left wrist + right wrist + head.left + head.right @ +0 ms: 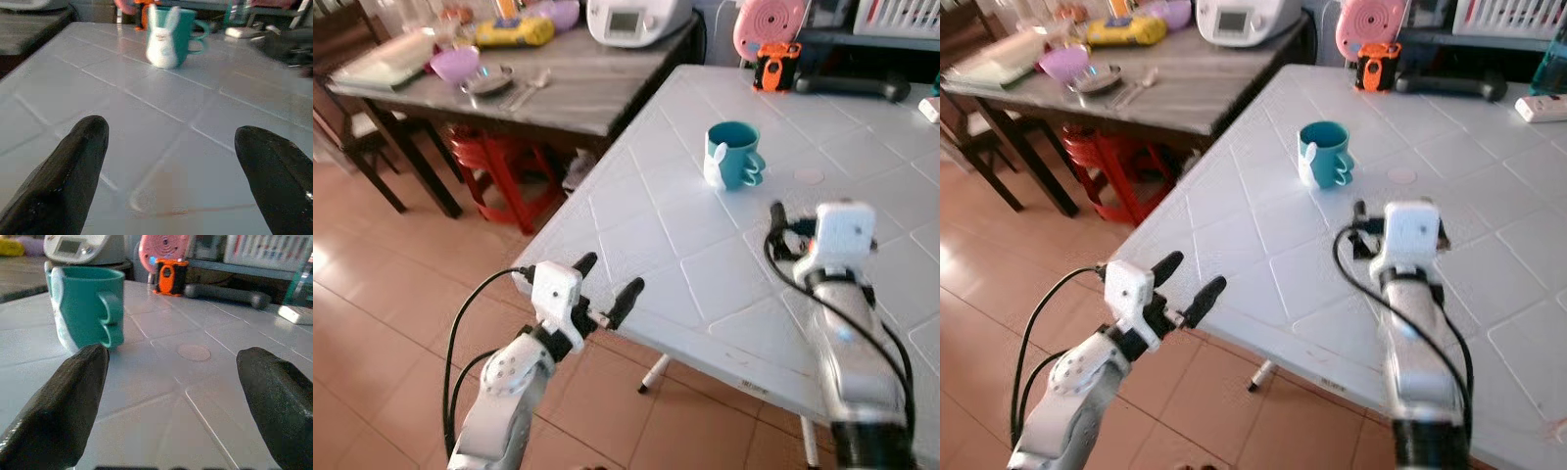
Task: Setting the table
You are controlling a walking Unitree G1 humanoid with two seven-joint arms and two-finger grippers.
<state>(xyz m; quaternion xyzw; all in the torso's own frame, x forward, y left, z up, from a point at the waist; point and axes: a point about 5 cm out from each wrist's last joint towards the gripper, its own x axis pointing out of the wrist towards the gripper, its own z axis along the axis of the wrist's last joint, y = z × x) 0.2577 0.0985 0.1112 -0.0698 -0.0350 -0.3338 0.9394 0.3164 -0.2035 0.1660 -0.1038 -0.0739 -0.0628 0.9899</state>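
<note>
My right gripper will grab the mug next by its narrow handle [753, 169], which sticks out. The mug's round body [728, 157] is wide for my fingertips.
A teal mug [734, 155] with a white bunny figure on its side stands upright on the white tiled table [656, 225], handle toward the right. My right gripper [171, 352] hovers over the table a short way in front of the mug, open and empty, with the mug [88, 303] just beyond one of its fingers. Out past the table's near-left corner my left gripper [610, 282] is open with nothing in it. It points across the tabletop toward the mug [171, 36], which is well ahead of it.
A dark wooden table [578, 93] at the back left carries a purple bowl [455, 63], a metal plate with spoons [489, 80], and a white appliance [636, 20]. A red stool [499, 166] stands beneath it. An orange gadget [775, 67] and a black bar [852, 85] lie at the white table's far side.
</note>
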